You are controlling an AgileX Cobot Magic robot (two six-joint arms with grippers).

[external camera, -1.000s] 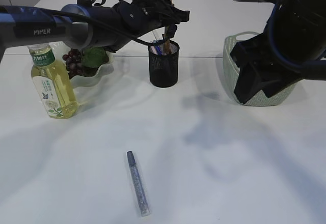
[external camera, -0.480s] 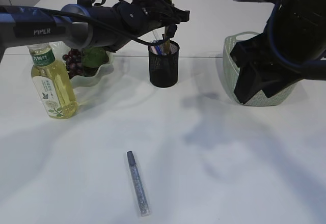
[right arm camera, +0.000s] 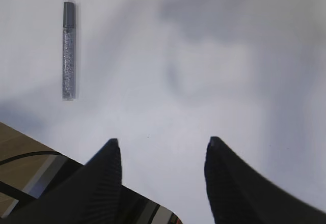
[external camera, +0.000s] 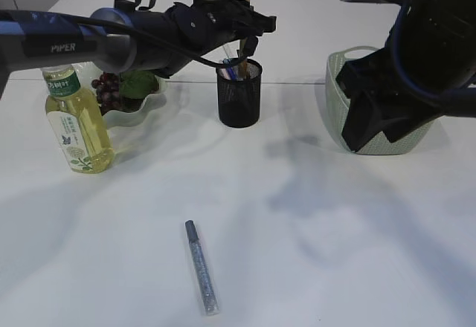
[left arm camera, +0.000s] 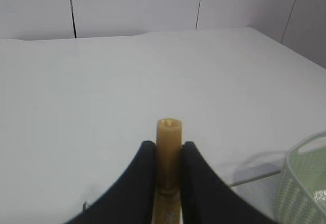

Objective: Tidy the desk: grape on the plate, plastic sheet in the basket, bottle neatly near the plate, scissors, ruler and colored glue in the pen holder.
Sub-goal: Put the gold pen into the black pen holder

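Note:
My left gripper opens next, since the golden-brown glue tube has its lower end inside the mesh pen holder's rim (external camera: pixel 239 70).
My left gripper (left arm camera: pixel 168 145) is shut on a golden-brown colored glue tube (left arm camera: pixel 168 132). In the exterior view it (external camera: pixel 248 44) holds the tube (external camera: pixel 242 61) upright, its lower end inside the black mesh pen holder (external camera: pixel 239 96). A silver glitter colored glue tube (external camera: pixel 201 266) lies on the front of the table, also in the right wrist view (right arm camera: pixel 69 51). The grapes (external camera: pixel 108 89) lie on the pale plate (external camera: pixel 141 113), with the bottle (external camera: pixel 76 119) standing beside it. My right gripper (right arm camera: pixel 163 142) hangs open and empty over bare table. Scissors and ruler cannot be made out among the holder's contents.
A pale green basket (external camera: pixel 337 82) stands at the right, behind my right arm; its rim shows in the left wrist view (left arm camera: pixel 305 173). A green object (external camera: pixel 138 83) lies on the plate beside the grapes. The table's front edge shows in the right wrist view.
The left arm has stayed still over the pen holder with the glue tube. The right arm has stayed still.

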